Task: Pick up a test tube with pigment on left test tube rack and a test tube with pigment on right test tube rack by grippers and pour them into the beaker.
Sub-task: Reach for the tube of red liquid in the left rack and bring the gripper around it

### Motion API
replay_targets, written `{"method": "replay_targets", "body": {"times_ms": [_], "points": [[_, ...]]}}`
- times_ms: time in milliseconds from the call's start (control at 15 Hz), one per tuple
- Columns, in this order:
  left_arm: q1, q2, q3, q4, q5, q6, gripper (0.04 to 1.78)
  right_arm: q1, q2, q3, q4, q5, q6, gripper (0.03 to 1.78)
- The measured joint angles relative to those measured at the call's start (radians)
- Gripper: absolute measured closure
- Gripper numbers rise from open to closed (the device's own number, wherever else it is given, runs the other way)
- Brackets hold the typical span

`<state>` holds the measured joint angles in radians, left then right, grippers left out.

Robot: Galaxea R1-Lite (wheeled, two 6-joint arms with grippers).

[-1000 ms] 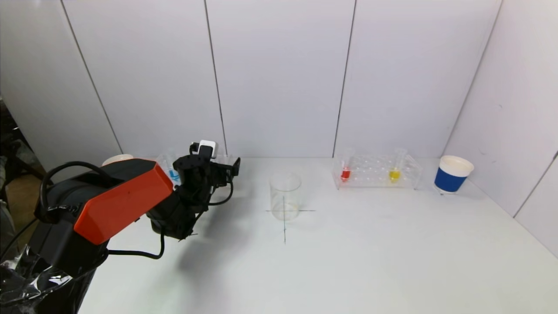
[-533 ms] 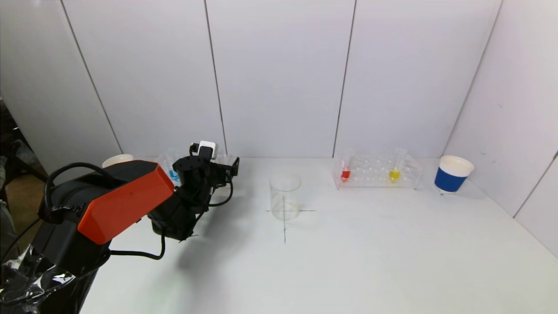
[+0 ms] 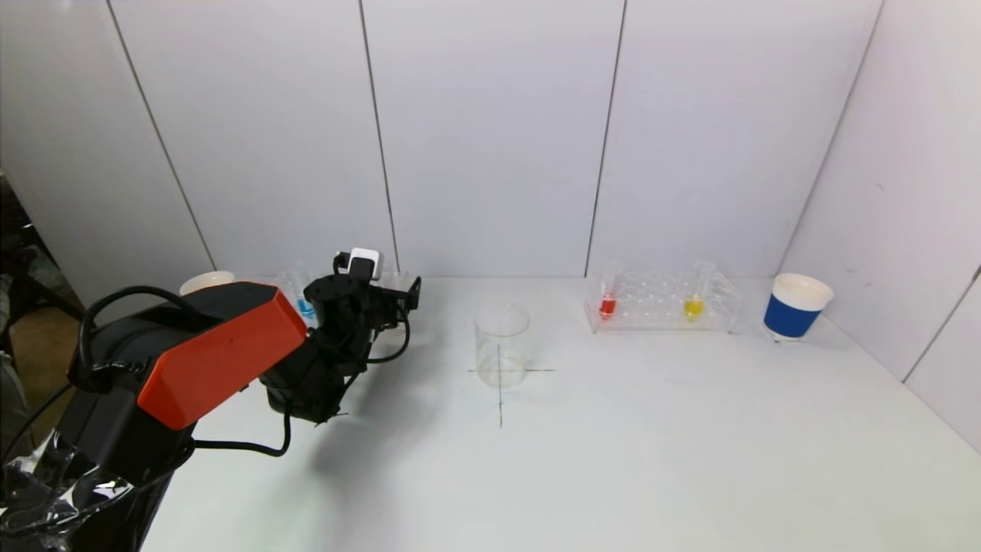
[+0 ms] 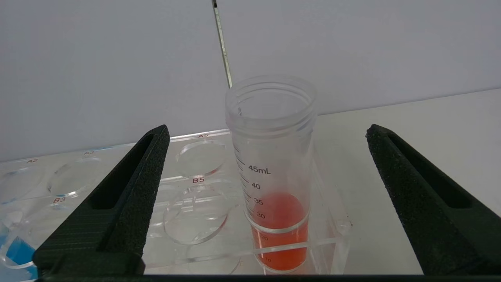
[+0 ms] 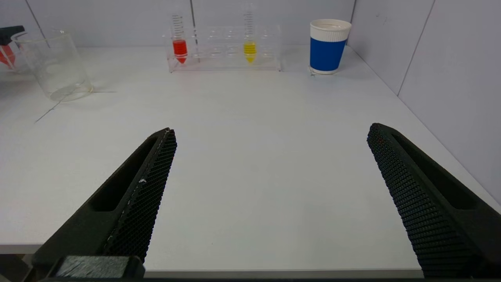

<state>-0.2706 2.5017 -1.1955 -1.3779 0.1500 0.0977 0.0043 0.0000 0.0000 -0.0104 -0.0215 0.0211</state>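
Note:
The left gripper picks up the tube by its clear upper part (image 4: 271, 155) next, as the rack (image 4: 197, 211) surrounds the tube's lower half around the red pigment.
My left gripper (image 3: 383, 295) is open at the right end of the left clear rack (image 3: 295, 287), which my arm mostly hides. In the left wrist view a tube with red pigment (image 4: 274, 176) stands in the rack (image 4: 195, 219) between my open left gripper's (image 4: 267, 129) fingers, touching neither. A tube with blue pigment (image 3: 306, 307) stands further left. The empty beaker (image 3: 502, 345) stands mid-table on a cross mark. The right rack (image 3: 663, 303) holds a red tube (image 3: 608, 305) and a yellow tube (image 3: 693, 307). My right gripper (image 5: 272, 131) is open and empty over the table's near edge.
A blue paper cup (image 3: 795, 307) stands right of the right rack by the side wall. A white cup (image 3: 205, 282) sits behind my left arm. White walls close the back and the right side. The right wrist view also shows the beaker (image 5: 53, 66) and the cup (image 5: 328, 47).
My left arm shifted very slightly one second ago and has held still since. Nothing was taken hold of or moved.

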Motion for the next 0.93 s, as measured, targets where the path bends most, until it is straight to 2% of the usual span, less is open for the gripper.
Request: {"method": "replay_targets", "body": {"times_ms": [333, 467, 667, 933], "points": [[0.0, 0.005, -0.014, 0.001, 0.001, 0.0, 0.07, 0.0, 0.0, 0.0, 0.0, 0.0, 0.0, 0.04], [0.001, 0.007, -0.015, 0.003, 0.001, 0.0, 0.19, 0.0, 0.0, 0.0, 0.0, 0.0, 0.0, 0.04], [0.0, 0.007, -0.017, 0.002, 0.0, 0.0, 0.53, 0.0, 0.0, 0.0, 0.0, 0.0, 0.0, 0.04], [0.002, 0.008, -0.023, 0.002, 0.0, -0.002, 1.26, 0.0, 0.0, 0.0, 0.0, 0.0, 0.0, 0.04]]}}
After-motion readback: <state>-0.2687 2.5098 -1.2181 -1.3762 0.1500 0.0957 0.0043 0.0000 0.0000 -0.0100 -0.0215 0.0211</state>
